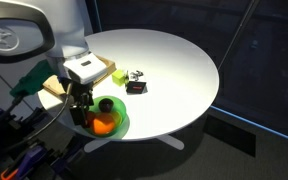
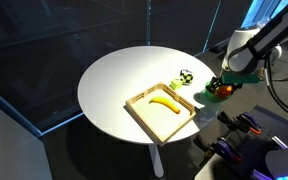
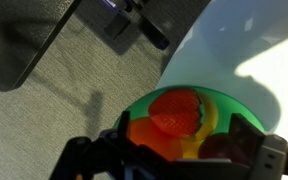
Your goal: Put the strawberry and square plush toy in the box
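The strawberry sits between my fingers, which reach past its near edge, level with its sides. It is time to close now, as that would catch it.
The strawberry [image 3: 174, 110] lies on a round green plate [image 3: 234, 105] with an orange [image 3: 144, 135], a yellow piece [image 3: 201, 130] and a dark maroon fruit [image 3: 224, 150]. My gripper [image 3: 179, 165] is open just above the plate, a finger on each side of the fruit, holding nothing. In both exterior views it hangs over the plate [image 1: 121, 118] [image 2: 212, 95] at the table edge. The square plush toy [image 1: 136, 84] [image 2: 186, 76] lies dark on the white table. The box [image 2: 144, 115], a light-wood tray, is partly hidden by the arm in an exterior view [image 1: 102, 66].
A banana [image 2: 164, 103] lies in the box. A yellow-green cube [image 1: 120, 76] [image 2: 174, 86] sits between the box and the plush toy. The round white table [image 1: 179, 60] stands over a carpeted floor [image 3: 44, 110]. The plate is at the table rim.
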You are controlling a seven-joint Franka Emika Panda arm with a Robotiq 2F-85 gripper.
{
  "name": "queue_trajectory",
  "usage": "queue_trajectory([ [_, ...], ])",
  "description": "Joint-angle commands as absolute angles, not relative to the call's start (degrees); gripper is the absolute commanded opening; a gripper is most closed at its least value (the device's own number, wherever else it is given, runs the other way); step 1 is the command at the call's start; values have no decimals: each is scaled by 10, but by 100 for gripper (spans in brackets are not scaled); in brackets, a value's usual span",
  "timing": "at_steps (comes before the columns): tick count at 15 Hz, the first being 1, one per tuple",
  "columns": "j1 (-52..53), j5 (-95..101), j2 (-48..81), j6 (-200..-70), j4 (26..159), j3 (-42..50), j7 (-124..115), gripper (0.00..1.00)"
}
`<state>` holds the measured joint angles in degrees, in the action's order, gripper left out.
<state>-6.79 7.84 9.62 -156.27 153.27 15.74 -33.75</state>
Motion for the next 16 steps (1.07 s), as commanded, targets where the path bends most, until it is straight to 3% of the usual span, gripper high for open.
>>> queue_trajectory([
  [1, -56, 95, 97, -1576, 1538, 171, -354, 73],
  [3, -54, 96, 99, -1577, 1537, 174, -356, 69],
  [6, -49, 97, 101, -1576, 1537, 177, -356, 42],
  [8, -47, 98, 93, -1571, 1538, 180, -354, 31],
  [16, -48, 109, 54, -1534, 1537, 177, -347, 31],
])
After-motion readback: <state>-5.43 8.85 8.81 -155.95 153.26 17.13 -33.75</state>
